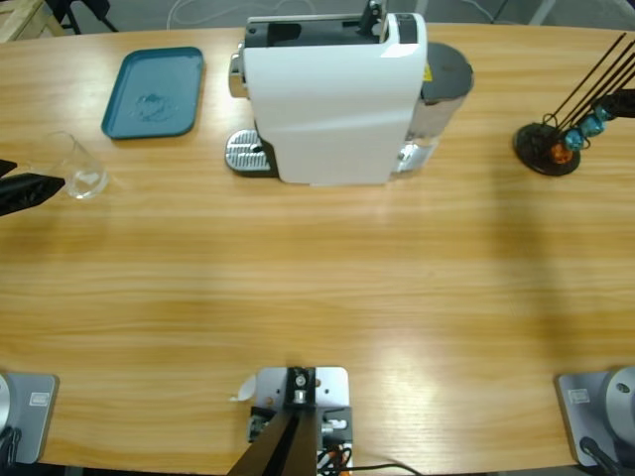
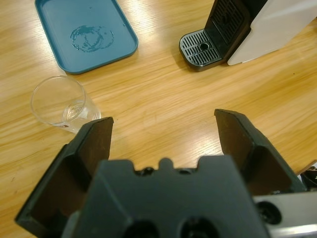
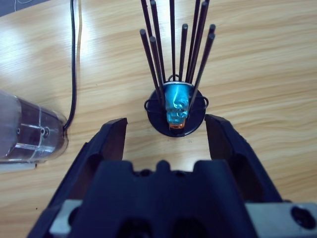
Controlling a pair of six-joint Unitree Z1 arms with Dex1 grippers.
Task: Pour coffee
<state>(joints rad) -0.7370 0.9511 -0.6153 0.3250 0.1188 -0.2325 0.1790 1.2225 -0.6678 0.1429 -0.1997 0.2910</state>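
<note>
Next, my right gripper picks up the blue pod by its narrow closed end (image 3: 177, 117), since black rods crowd around the pod's rim.
A white coffee machine (image 1: 332, 99) stands at the back middle of the table, its drip grate (image 2: 200, 47) bare. A clear glass (image 1: 81, 171) stands upright at the far left, and I see no coffee in it (image 2: 62, 101). My left gripper (image 1: 30, 190) sits just left of the glass, open (image 2: 163, 124), with the glass beyond its left jaw. My right gripper (image 1: 623, 102) is at the right edge, open (image 3: 166, 121), facing a black pod rack (image 3: 176, 119) that holds a blue pod (image 3: 176, 106).
A teal tray (image 1: 154, 91) with wet ring marks (image 2: 91, 37) lies at the back left. The pod rack (image 1: 546, 149) stands at the far right with long black rods. The machine's clear water tank (image 3: 29, 129) and a black cable (image 3: 74, 59) lie left of it.
</note>
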